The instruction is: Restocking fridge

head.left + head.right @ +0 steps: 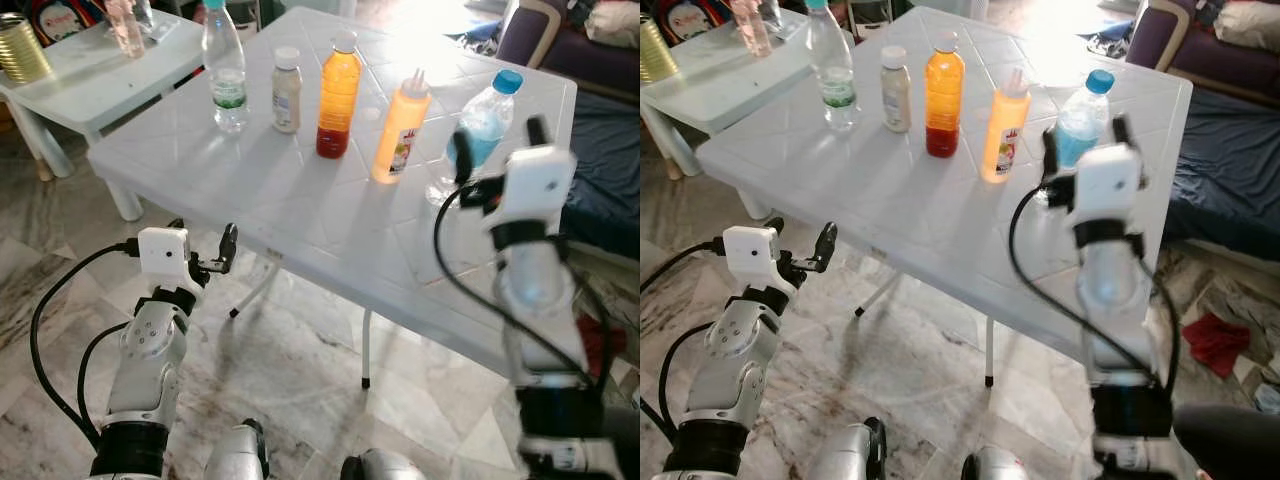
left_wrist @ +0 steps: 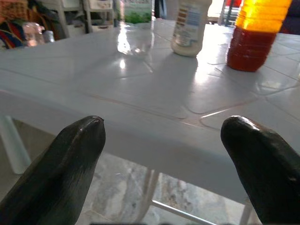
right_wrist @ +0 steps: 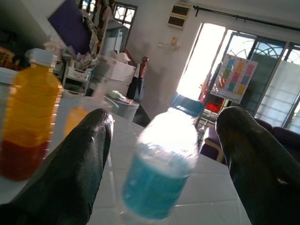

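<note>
The robot is to restock the fridge, so its right gripper should next grab the blue-capped bottle (image 1: 480, 130) with the blue label by its neck (image 1: 497, 100) below the cap.
On the white plastic table (image 1: 300, 190) stand a clear water bottle (image 1: 225, 70), a small cream bottle (image 1: 287, 92), an orange juice bottle (image 1: 338, 95), an orange squeeze bottle (image 1: 400, 128) and a blue-capped bottle of blue liquid (image 1: 480, 130). My right gripper (image 1: 497, 150) is raised over the table's right side, open, its fingertips still short of the blue bottle (image 3: 161, 168), which stands ahead of them. My left gripper (image 1: 205, 255) is open, held low just before the table's near edge, pointing at the juice bottle (image 2: 258, 35) and cream bottle (image 2: 190, 26).
A second small white table (image 1: 90, 70) with a gold can (image 1: 22, 48) stands at the back left. A dark sofa (image 1: 600, 120) lies to the right. The floor is marble tile, with a red cloth (image 1: 1215, 340) near the right.
</note>
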### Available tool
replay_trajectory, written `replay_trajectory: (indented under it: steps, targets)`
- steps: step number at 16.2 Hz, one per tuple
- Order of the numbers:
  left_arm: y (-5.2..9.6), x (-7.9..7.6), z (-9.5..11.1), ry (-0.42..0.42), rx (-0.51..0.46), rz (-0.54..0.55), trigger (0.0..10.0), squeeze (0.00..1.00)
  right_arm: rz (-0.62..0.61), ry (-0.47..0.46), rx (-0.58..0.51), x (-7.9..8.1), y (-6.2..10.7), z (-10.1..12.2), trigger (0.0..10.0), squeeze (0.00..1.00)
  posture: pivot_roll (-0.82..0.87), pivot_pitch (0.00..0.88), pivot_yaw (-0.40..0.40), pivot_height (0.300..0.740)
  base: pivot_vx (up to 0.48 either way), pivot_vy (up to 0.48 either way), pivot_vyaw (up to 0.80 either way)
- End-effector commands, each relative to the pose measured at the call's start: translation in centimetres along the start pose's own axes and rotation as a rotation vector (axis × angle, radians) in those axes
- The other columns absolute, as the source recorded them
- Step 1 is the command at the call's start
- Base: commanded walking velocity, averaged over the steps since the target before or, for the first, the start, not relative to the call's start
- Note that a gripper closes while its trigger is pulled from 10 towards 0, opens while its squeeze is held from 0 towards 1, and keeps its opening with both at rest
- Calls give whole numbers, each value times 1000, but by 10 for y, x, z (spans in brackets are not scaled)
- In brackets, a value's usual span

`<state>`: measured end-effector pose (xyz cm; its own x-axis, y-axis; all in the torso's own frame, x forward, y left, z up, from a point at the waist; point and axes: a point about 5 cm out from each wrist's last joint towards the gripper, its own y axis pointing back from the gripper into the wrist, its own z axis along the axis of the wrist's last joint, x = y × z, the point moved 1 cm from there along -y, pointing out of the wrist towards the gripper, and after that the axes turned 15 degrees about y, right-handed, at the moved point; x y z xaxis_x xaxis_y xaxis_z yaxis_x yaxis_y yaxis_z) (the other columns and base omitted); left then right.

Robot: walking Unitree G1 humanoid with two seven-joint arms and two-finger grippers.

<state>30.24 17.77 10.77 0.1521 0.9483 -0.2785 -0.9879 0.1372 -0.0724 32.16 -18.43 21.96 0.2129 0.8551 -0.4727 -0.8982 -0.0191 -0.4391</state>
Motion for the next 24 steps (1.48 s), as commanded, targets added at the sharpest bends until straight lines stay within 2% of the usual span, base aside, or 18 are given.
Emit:
replay_trajectory:
  steps: [1, 4, 5, 9, 12, 13, 15, 16, 17, 18, 19, 24]
  targets:
    - [2, -3, 0, -7, 7, -8, 10000, 0, -24, -9, 14, -7, -6, -2, 10000, 0, 14, 163, -36, 740, 0, 0, 0]
    - [2, -1, 2, -15, 11, -11, 10000, 0, -73, -34, 14, -19, -29, 3, 10000, 0, 34, 170, -27, 740, 0, 0, 0]
    - [2, 0, 3, -17, 11, -10, 10000, 0, -74, -37, 13, -19, -32, 4, 10000, 0, 36, 171, -26, 740, 0, 0, 0]
    - [4, -1, 5, -34, 28, -30, 10000, 0, -63, -70, 35, -15, -60, 5, 10000, 0, 66, 185, -8, 740, 0, 0, 0]
    - [6, 2, 6, -41, 35, -29, 10000, 0, -74, -88, 66, -15, -72, 7, 10000, 0, 80, 189, 0, 740, 0, 0, 0]
    - [7, 3, 6, -44, 40, -29, 10000, 0, -92, -128, 85, -17, -75, 6, 10000, 0, 83, 189, 2, 740, 0, 0, 0]
    - [7, 2, 7, -48, 42, -33, 10000, 0, -96, -123, 90, -19, -81, 6, 10000, 0, 89, 190, 6, 740, 0, 0, 0]
    - [7, 3, 8, -56, 42, -38, 10000, 0, -106, -145, 104, -20, -83, 5, 9686, 0, 90, 192, 8, 740, 0, 0, 0]
    - [6, 3, 8, -57, 44, -39, 10000, 0, -106, -149, 119, -20, -84, 3, 2588, 0, 92, 193, 10, 740, 0, 0, 0]
    - [7, 3, 9, -58, 45, -39, 10000, 0, -101, -154, 115, -20, -85, 3, 2588, 0, 92, 193, 10, 740, 0, 0, 0]
    - [7, 3, 9, -59, 47, -41, 10000, 0, -95, -155, 128, -19, -85, 2, 0, 0, 92, 193, 13, 740, 0, 0, 0]
    - [6, 0, 8, -56, 52, -47, 10000, 0, -78, -131, 113, -16, -89, 3, 0, 0, 93, 195, 10, 740, 0, 0, 0]
